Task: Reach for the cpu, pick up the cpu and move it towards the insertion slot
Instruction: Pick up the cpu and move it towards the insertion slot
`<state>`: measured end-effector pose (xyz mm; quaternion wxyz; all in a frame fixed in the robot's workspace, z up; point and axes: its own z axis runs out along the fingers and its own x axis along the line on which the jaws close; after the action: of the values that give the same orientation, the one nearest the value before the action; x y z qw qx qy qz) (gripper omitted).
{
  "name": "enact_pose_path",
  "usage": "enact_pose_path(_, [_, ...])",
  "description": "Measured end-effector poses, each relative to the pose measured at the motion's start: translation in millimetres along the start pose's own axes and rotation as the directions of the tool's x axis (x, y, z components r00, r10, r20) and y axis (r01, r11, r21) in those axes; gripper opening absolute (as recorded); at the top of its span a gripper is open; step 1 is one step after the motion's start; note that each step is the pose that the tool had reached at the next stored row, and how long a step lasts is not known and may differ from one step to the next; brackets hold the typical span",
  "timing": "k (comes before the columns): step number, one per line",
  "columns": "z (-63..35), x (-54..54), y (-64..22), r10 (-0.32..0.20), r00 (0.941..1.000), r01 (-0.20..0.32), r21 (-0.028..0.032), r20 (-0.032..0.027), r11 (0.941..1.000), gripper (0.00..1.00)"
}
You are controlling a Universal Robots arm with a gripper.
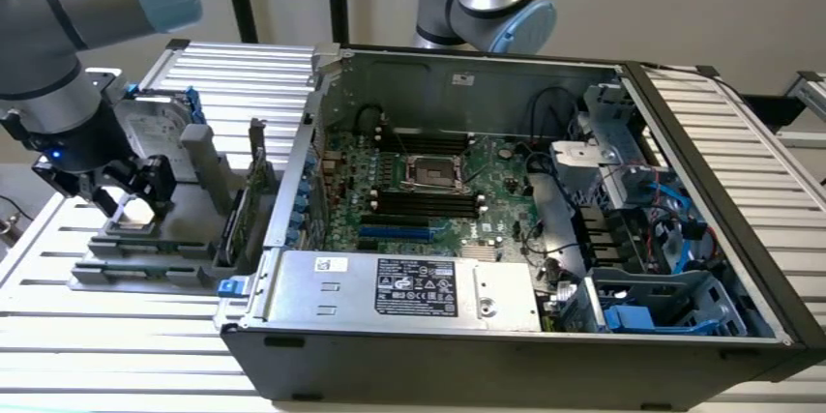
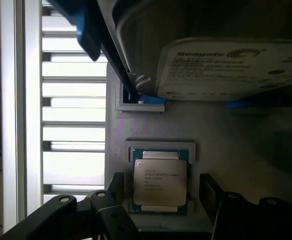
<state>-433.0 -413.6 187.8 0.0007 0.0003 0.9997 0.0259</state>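
My fingers reach down beside the CPU's side edges in the grey holder's hollow (image 2: 160, 145), so it is time to close on the CPU.
The cpu (image 2: 159, 182) lies flat in a recess of the grey holder (image 2: 225, 135), silver-white face up with small print on it. My gripper (image 2: 160, 182) is open and low over it, one dark finger (image 2: 117, 184) on each side with a narrow gap to the chip's edges. In the exterior view the gripper (image 1: 133, 202) hangs at the left over the holder, and the cpu (image 1: 134, 210) shows pale between the fingers. The insertion slot (image 1: 432, 173) is the silver-framed square socket on the motherboard inside the open case, well to the exterior view's right of the gripper.
An upright silver hard drive (image 1: 149, 128) with blue rails stands in the holder just behind the cpu. The open computer case (image 1: 722, 171) holds memory slots, cables and a power supply (image 1: 406, 287). A second arm (image 1: 497, 7) rises behind the case. The table is slatted white metal (image 1: 77, 336).
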Motion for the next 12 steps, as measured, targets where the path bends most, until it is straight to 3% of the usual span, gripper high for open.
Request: enact_pose_path(12, [1.3, 0.0, 0.0, 0.004, 1.0, -0.004, 0.0, 0.0, 1.0, 0.71])
